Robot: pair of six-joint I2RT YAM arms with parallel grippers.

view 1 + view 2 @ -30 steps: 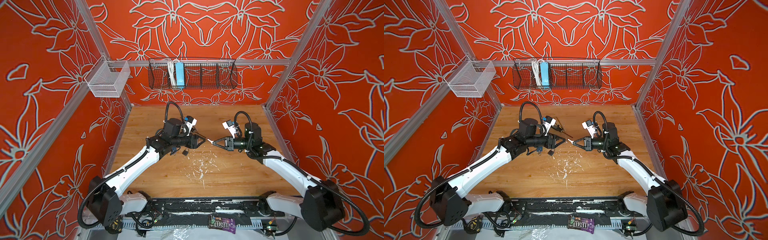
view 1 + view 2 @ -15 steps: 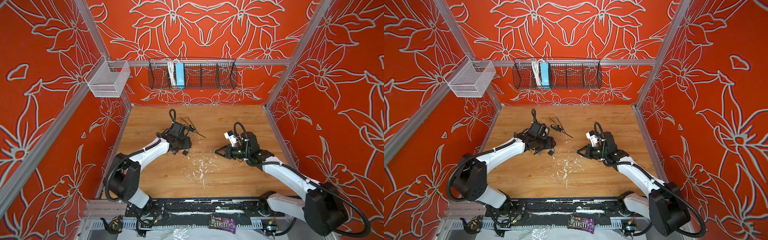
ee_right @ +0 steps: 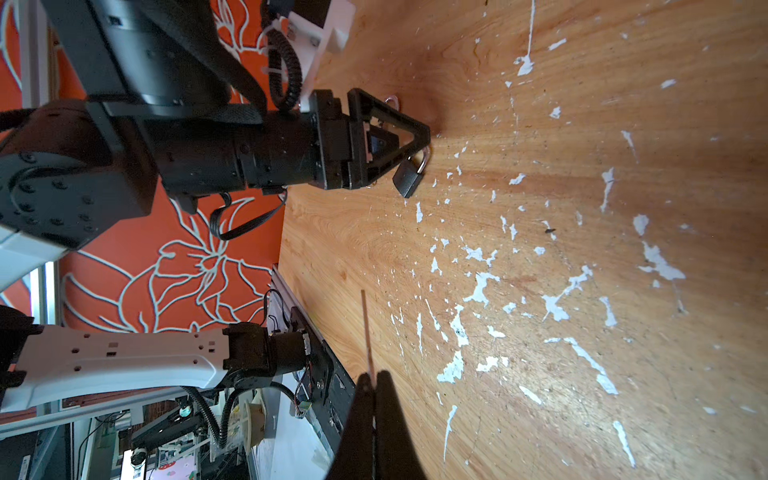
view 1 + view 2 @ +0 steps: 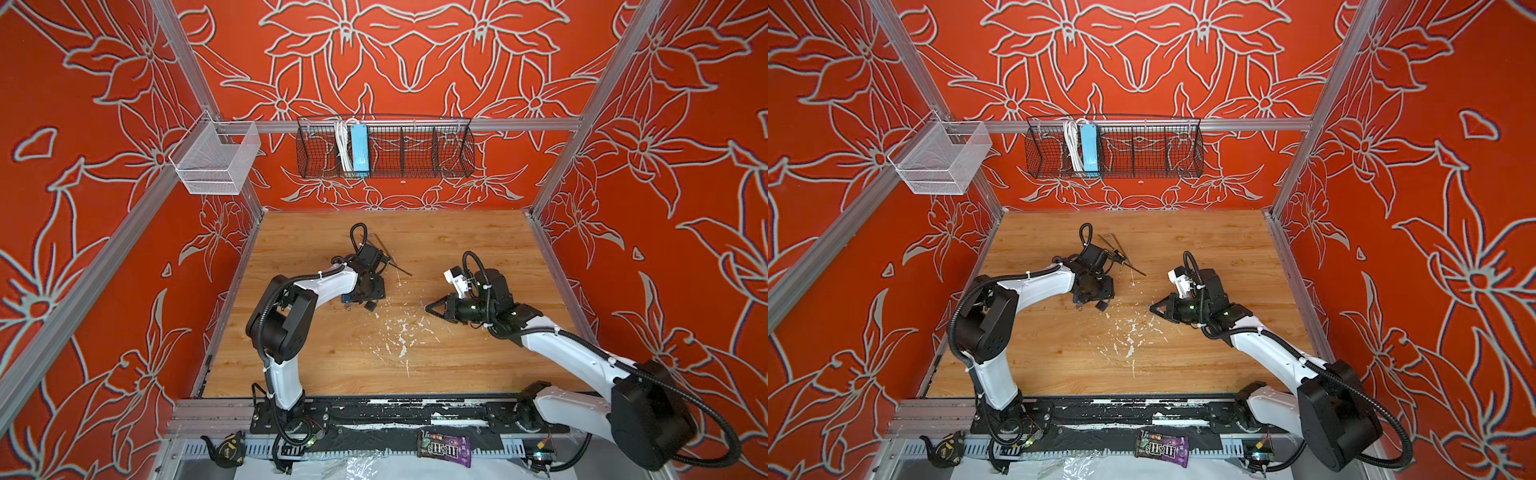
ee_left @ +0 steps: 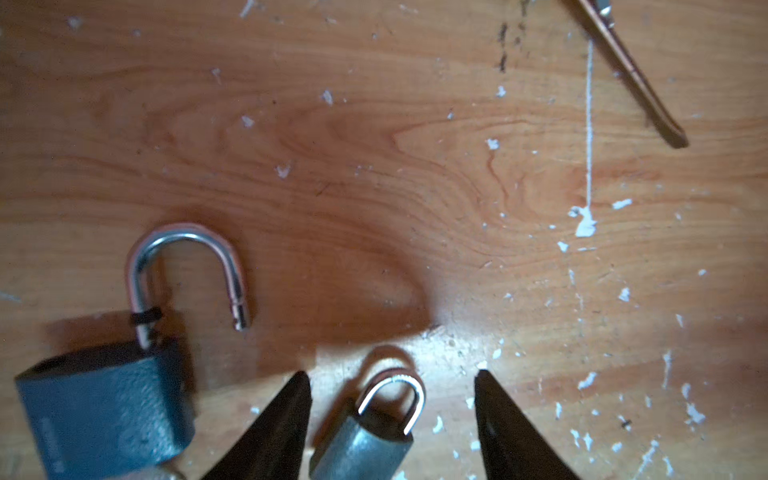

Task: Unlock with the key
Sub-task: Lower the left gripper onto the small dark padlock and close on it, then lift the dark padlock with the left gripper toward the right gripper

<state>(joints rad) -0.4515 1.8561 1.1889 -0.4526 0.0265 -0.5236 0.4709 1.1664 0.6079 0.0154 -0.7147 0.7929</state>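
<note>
My left gripper grabs the small grey padlock (image 5: 370,432) by the sides of its body next, which leaves the keyhole and shackle free to unlock.
In the left wrist view a small grey padlock (image 5: 370,432) with its shackle closed lies on the wood between the spread fingers of my left gripper (image 5: 392,378), which is open and not touching it. Beside it lies a large blue-grey padlock (image 5: 104,407) with its shackle sprung open. Both top views show the left gripper (image 4: 365,297) pointing down over these locks (image 4: 1101,306). My right gripper (image 3: 373,376) is shut on the key (image 3: 365,332), a thin pale strip seen edge-on. It hovers low, right of centre (image 4: 428,308), apart from the locks.
A thin brown metal tool (image 4: 386,259) lies just behind the left gripper. White flecks (image 4: 399,336) cover the middle of the wooden floor. A black wire basket (image 4: 384,145) hangs on the back rail and a white mesh basket (image 4: 216,160) on the left side rail. A candy bag (image 4: 444,446) lies beyond the front edge.
The two grippers, close together in mid-air at the centre a second ago, have drawn apart. The left has dropped to the table over the padlocks; the right has moved lower.
</note>
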